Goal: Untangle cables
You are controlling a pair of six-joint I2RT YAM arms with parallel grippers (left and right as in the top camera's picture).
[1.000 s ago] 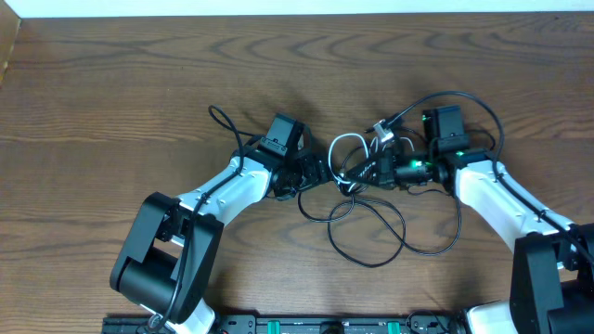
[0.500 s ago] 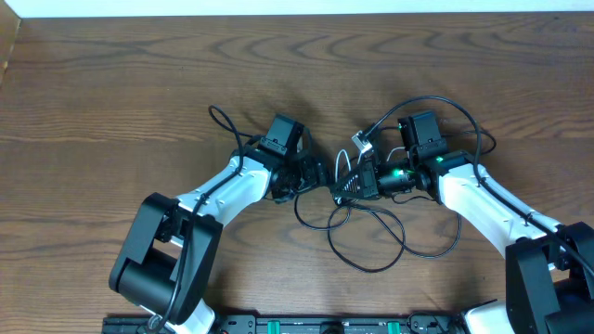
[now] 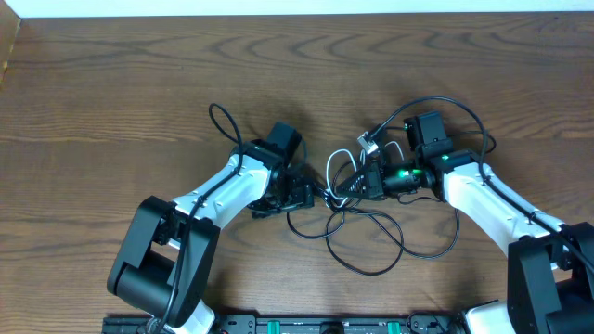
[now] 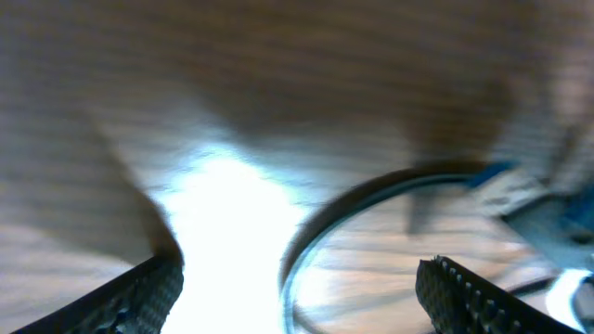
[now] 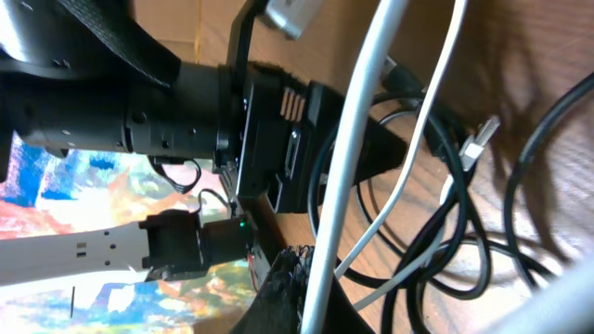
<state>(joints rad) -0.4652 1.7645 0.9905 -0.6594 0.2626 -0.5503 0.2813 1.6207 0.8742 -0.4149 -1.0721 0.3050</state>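
Note:
Next, my left gripper takes hold of the black cable by its loop [image 3: 290, 218] beside the tangle to untangle that cable from the held white cable [image 3: 336, 160].
The cables lie tangled at mid-table between my two grippers: black cables [image 3: 369, 270] loop toward the front, and a white cable [image 3: 336, 160] arches above them. My right gripper [image 3: 355, 184] is shut on the white cable [image 5: 348, 176], which runs up out of its jaws [image 5: 311, 283], with black cables [image 5: 464, 232] beside it on the wood. My left gripper [image 3: 314, 193] sits just left of the tangle. In the blurred left wrist view the left gripper [image 4: 297, 297] is open, and a black cable loop [image 4: 306, 243] lies on the table between its fingers, ungripped.
The brown wooden table [image 3: 111, 83] ends at a pale strip along the far edge [image 3: 278, 7]. A thin black wire [image 3: 219, 119] loops off the left arm. The arm bases and a black rail [image 3: 306, 325] line the front edge.
The right gripper has carried the white cable left, toward the left gripper. The left gripper has swung toward the front and a little left, away from the tangle.

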